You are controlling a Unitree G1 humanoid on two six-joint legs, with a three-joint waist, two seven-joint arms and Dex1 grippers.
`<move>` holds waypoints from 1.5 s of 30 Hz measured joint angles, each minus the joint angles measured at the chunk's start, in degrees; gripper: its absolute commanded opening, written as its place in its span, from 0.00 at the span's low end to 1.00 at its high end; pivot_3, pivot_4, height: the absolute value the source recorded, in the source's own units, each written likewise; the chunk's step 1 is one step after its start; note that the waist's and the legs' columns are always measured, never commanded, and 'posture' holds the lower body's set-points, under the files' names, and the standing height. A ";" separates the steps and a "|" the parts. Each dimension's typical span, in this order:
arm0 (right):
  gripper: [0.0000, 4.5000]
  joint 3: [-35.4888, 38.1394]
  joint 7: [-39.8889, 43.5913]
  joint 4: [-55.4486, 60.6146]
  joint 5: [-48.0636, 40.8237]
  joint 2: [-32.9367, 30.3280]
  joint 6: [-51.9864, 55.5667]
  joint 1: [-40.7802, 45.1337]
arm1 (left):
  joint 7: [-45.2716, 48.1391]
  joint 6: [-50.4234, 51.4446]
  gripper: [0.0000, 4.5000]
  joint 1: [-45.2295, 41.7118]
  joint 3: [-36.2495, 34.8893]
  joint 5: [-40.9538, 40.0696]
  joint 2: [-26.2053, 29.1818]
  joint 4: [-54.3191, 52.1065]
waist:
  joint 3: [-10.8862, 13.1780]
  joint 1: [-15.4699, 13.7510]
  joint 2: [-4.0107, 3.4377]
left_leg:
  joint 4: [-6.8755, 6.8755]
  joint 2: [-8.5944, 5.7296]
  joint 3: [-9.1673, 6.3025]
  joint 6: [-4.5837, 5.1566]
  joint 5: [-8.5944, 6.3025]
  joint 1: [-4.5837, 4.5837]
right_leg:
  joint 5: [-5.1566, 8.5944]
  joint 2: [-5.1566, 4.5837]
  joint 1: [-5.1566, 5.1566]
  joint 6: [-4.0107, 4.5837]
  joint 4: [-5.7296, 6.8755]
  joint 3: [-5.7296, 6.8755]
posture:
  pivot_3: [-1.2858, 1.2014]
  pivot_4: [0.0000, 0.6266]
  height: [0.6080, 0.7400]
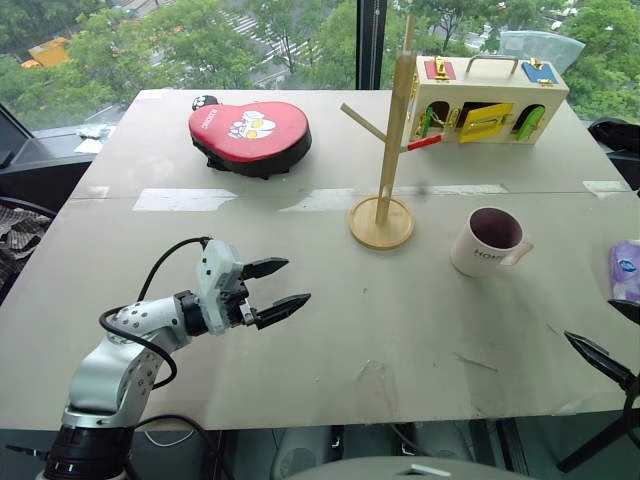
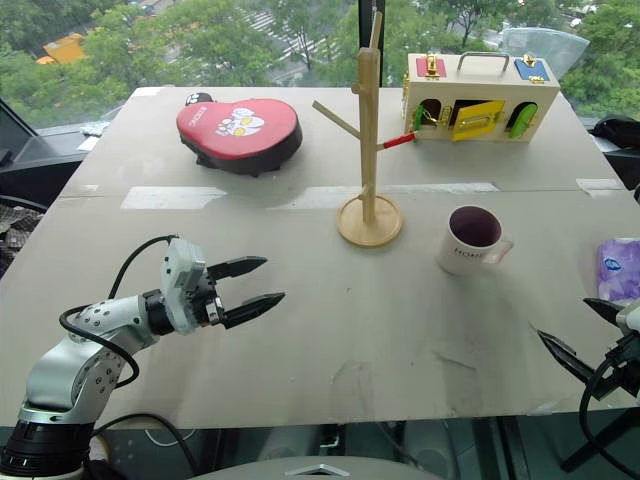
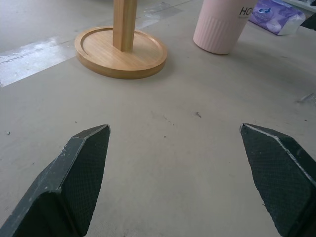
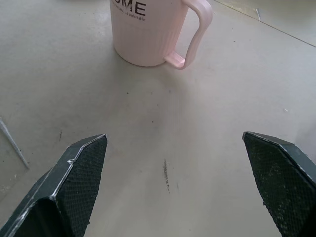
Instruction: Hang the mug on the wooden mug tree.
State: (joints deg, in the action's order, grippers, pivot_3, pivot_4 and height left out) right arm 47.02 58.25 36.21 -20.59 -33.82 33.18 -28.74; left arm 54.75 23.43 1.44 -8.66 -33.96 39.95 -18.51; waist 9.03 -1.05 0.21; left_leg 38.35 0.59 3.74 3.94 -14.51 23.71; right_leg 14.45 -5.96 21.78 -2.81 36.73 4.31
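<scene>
The mug has a wide round body (image 1: 484, 246), while the slim handle stands out, so the right gripper should next grab the mug by its handle (image 1: 519, 253).
The mug (image 1: 488, 242) stands upright on the grey table (image 1: 330, 330), right of centre, pale pink with a dark maroon inside, its handle turned toward the right. The wooden mug tree (image 1: 395, 120) rises from its round base (image 1: 381, 222) just left of the mug, with slanted pegs, one of them red-tipped. My left gripper (image 1: 298, 281) hovers open over the table's front left, pointing toward the tree base (image 3: 121, 49), nothing between its fingers. At the front right edge my right gripper (image 2: 563, 317) is open and empty, aimed at the mug (image 4: 148, 29) a short way ahead.
A red padded mitt (image 1: 250, 135) lies at the back left. A wooden box with coloured latches (image 1: 487, 98) stands at the back right, behind the tree. A purple tissue pack (image 1: 625, 270) sits at the right edge near the mug.
</scene>
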 measured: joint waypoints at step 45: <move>0.00 -32.75 -33.51 -28.86 10.48 10.69 -17.56 32.03 | 4.88 -0.97 1.00 0.53 2.57 -7.92 -3.41 -14.03 | -0.03 0.33 -0.04 | -0.03 0.00 0.38 0.02 0.04 -0.03 | -0.08 0.53 0.15 -0.14 0.06 -0.35 | 0.52 0.24 0.93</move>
State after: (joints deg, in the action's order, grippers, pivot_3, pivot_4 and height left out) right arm 14.27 24.74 7.35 -10.11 -23.14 15.62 3.29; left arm 59.63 22.46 1.97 -6.09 -41.88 36.54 -32.54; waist 8.99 -0.72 0.17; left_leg 38.31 0.59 4.12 3.96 -14.48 23.67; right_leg 14.37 -5.43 21.93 -2.95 36.78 3.96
